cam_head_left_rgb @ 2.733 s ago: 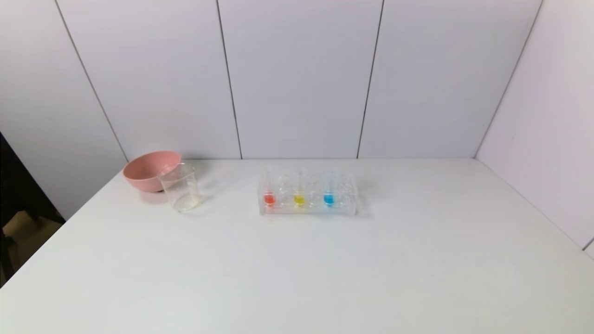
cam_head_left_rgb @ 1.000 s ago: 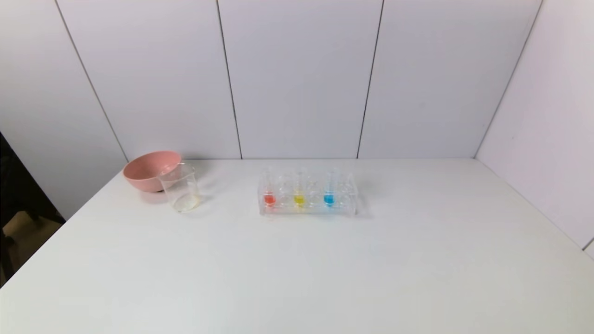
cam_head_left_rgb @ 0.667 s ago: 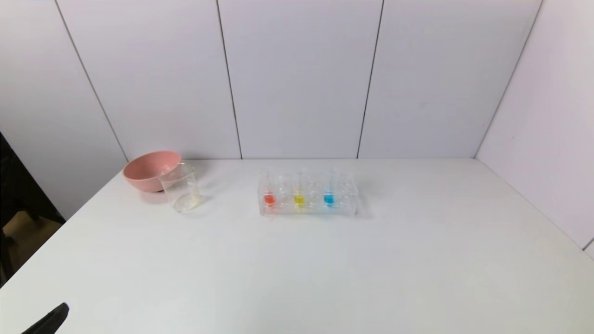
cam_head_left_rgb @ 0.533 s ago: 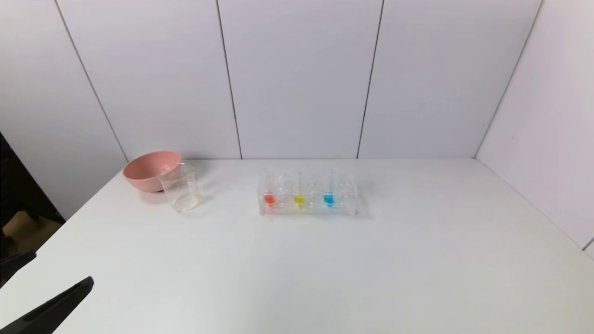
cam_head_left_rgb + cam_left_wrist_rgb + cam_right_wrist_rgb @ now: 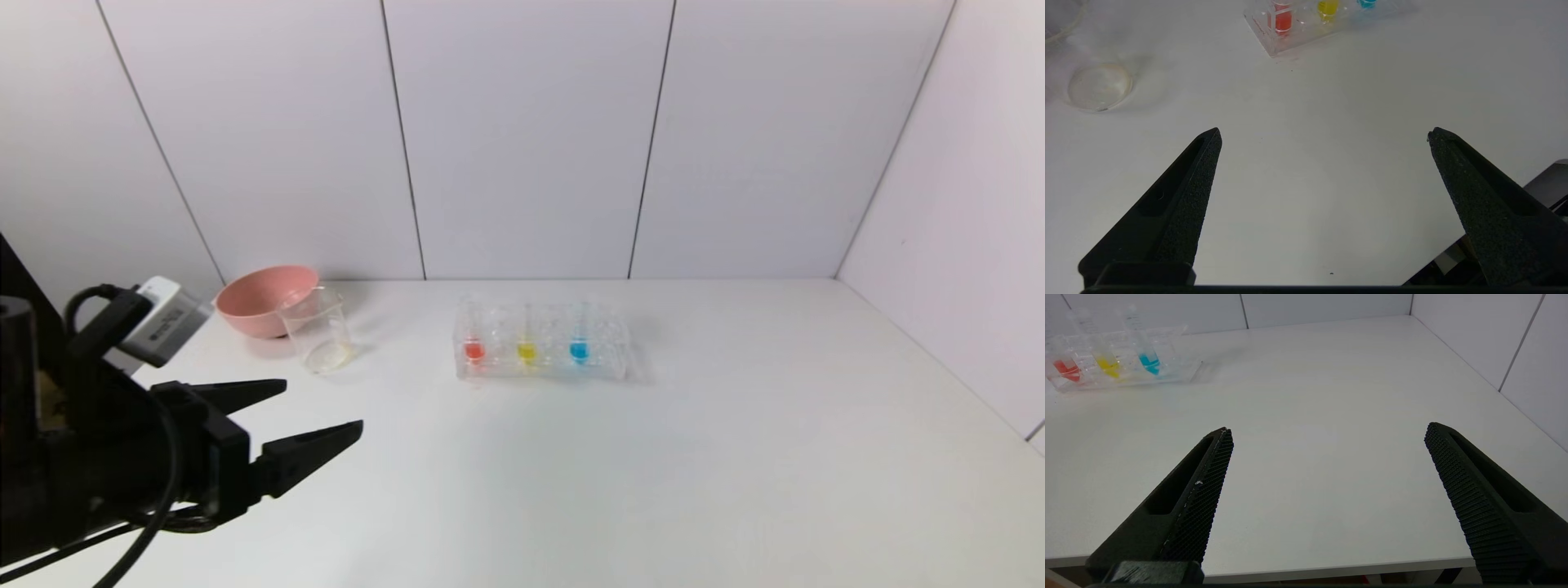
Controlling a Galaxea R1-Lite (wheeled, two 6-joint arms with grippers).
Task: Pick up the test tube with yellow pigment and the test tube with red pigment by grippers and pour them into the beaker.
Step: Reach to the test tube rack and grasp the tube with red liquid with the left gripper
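Observation:
My left gripper grabs the red tube by its upper end above the rack next, since the rack closes around the tube's lower half.
The red tube [image 5: 473, 349], the yellow tube [image 5: 526, 350] and a blue tube [image 5: 579, 350] stand upright in a clear rack [image 5: 542, 369] at the table's far middle. The clear beaker [image 5: 317, 331] stands left of the rack, in front of a pink bowl. My left gripper [image 5: 322, 407] is open and empty above the table's front left, short of the beaker and rack; its wrist view shows the red tube [image 5: 1283, 19], the yellow tube [image 5: 1327, 7] and the beaker's base [image 5: 1099, 86]. My right gripper [image 5: 1327, 433] is open and empty at the table's front edge, out of the head view.
The pink bowl [image 5: 263, 299] sits behind the beaker near the back wall. White walls close the back and right sides. The table's left edge [image 5: 131, 371] drops off beside my left arm. The right wrist view shows the rack [image 5: 1118, 381] far off.
My left arm has come into view from the lower left and moved forward and right over the table, jaws open. The tubes, beaker and bowl have not moved.

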